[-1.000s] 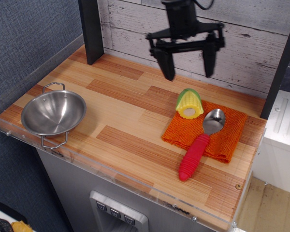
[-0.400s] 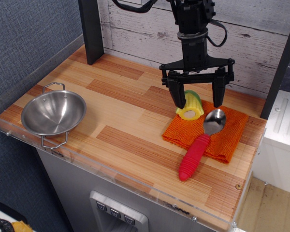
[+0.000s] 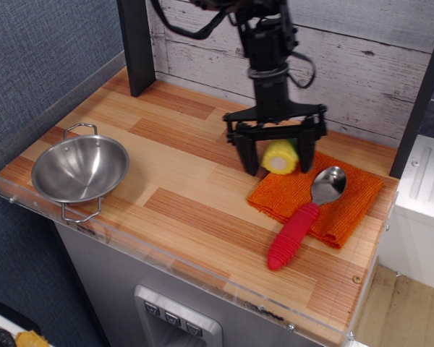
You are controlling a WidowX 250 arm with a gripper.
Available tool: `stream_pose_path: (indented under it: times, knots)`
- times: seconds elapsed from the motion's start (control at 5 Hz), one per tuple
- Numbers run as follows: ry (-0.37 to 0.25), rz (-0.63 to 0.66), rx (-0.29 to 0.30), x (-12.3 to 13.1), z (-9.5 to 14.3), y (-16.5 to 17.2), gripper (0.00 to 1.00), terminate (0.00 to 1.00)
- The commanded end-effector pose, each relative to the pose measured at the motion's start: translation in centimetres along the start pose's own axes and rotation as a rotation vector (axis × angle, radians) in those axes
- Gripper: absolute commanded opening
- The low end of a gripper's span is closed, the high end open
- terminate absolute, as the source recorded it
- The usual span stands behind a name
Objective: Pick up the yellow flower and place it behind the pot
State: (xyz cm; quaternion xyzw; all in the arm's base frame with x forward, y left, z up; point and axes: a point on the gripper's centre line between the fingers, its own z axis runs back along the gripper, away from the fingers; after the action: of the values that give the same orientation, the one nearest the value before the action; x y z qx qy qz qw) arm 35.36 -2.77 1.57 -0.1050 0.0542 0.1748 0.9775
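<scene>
My gripper will grab the yellow corn cob by its stubby yellow body (image 3: 281,155) next. Then it will set the corn cob behind the pot (image 3: 79,170).
The yellow corn cob, a stubby yellow toy with a green husk end, lies on the back left corner of an orange cloth (image 3: 340,206). My gripper (image 3: 277,165) has come down over it, with one black finger on each side. The jaws are open and a small gap still shows on the left side of the cob. The pot (image 3: 79,170), a shiny steel bowl with two wire loop handles, stands empty near the front left corner of the counter, far from the gripper.
A red-handled metal spoon (image 3: 301,223) lies on the cloth just right of the cob. A black post (image 3: 136,43) stands at the back left. A wooden plank wall (image 3: 362,65) runs behind. A clear plastic rim (image 3: 166,253) edges the counter front.
The gripper has dropped a short way from above the cob, down around it. The cloth and spoon have shifted slightly right.
</scene>
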Motion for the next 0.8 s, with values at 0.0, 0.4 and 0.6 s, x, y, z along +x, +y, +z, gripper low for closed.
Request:
stream_pose_path:
  times: [0.0,0.4,0.6]
  knots:
    - [-0.058,-0.04,-0.012,0.1,1.2,-0.3,0.0,0.0]
    - [-0.084,-0.074,0.0,0.0,1.8,-0.4,0.0,0.0]
    - [-0.14,-0.129,0.007,0.1,3.7,-0.7,0.0,0.0]
